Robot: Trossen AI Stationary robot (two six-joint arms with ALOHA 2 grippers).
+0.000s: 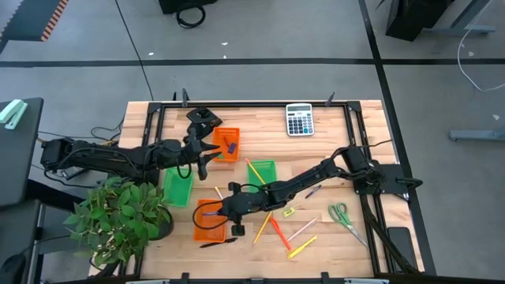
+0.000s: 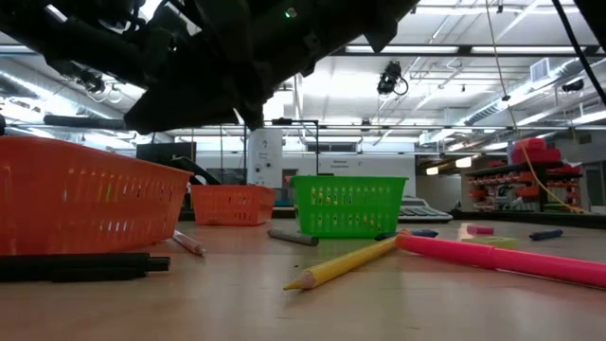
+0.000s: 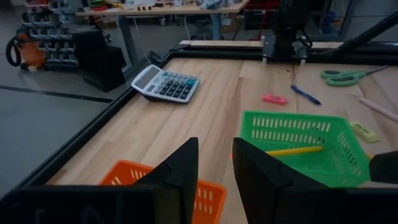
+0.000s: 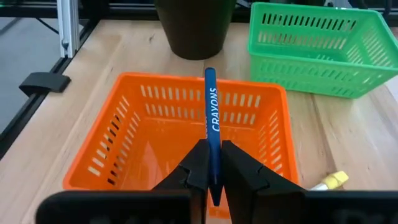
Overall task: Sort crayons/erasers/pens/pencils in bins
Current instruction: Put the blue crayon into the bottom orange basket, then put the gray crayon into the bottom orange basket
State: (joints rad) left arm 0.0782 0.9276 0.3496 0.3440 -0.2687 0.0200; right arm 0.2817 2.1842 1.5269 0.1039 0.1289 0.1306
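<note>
The blue crayon (image 4: 212, 124) is held over the orange bin's opening and would drop in, so my right gripper should release it now.
My right gripper (image 4: 212, 163) is shut on a blue crayon (image 4: 211, 112) printed "CRAYONS", above the near orange bin (image 4: 155, 134), which also shows in the high view (image 1: 207, 225). My left gripper (image 3: 214, 163) is open and empty, above the far orange bin (image 1: 226, 143), which holds a dark stick (image 1: 231, 147). One green bin (image 3: 298, 146) holds a yellow pencil (image 3: 292, 150). The other green bin (image 1: 177, 188) stands by the plant. Pencils, crayons and a yellow eraser (image 1: 288, 211) lie loose on the table at the near right. My right gripper pinches the blue crayon between its two fingers by the sides of its rear part (image 4: 212, 155). The fingers lie along the crayon, and its front end (image 4: 209, 74) sticks out past the fingertips. The crayon is lifted clear, above the orange bin's open top.
A grey calculator (image 1: 299, 119) lies at the far edge and green-handled scissors (image 1: 343, 214) at the near right. A potted plant (image 1: 118, 217) stands at the near left corner. A black pen (image 1: 217, 243) lies before the near orange bin, and a blue pen (image 1: 313, 191) under the right arm.
</note>
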